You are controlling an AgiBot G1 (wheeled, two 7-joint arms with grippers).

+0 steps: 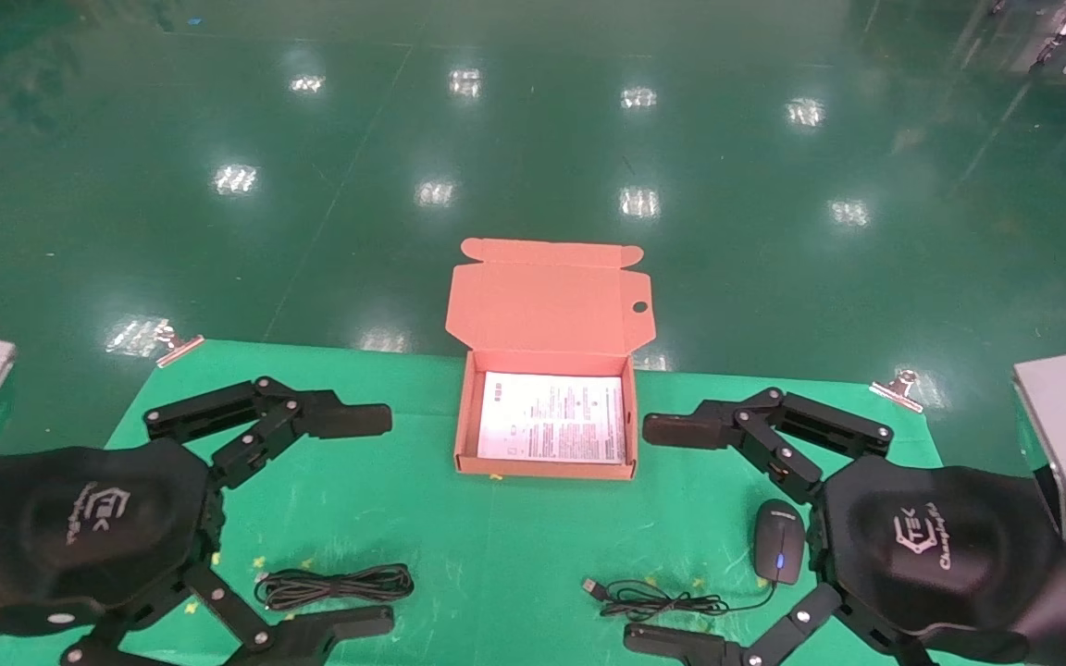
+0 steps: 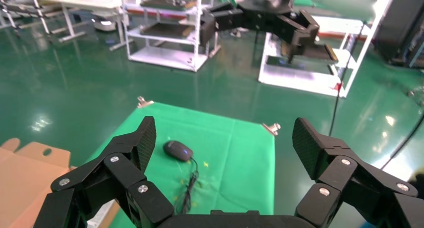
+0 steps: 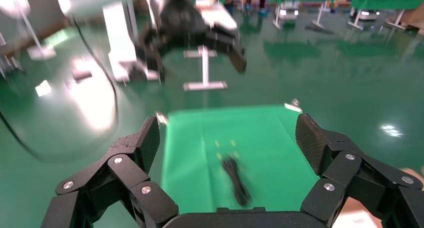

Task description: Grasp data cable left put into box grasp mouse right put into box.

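Observation:
The long bundle of data cable has slack loops at its ends, so my left gripper should grab the cable around its middle (image 1: 335, 585) next. Then it can put the cable into the box.
The orange-brown box (image 1: 544, 469) lies open at the table's far middle, lid (image 1: 547, 305) tipped back, a white printed sheet (image 1: 553, 418) inside. The data cable (image 1: 334, 585), a black looped bundle, lies at the front left; it also shows in the right wrist view (image 3: 236, 180). The black mouse (image 1: 779, 540) with its blue-lit wheel lies at the front right, its thin cord (image 1: 653, 599) trailing left to a USB plug; it also shows in the left wrist view (image 2: 178, 150). My left gripper (image 1: 376, 523) hovers open above the cable. My right gripper (image 1: 653, 534) hovers open beside the mouse. Both are empty.
A green cloth (image 1: 496, 555) covers the table, held by metal clips at the far left corner (image 1: 177, 344) and far right corner (image 1: 898, 387). Beyond the table's edges is shiny green floor. Racks and tables stand farther off in the left wrist view (image 2: 170, 32).

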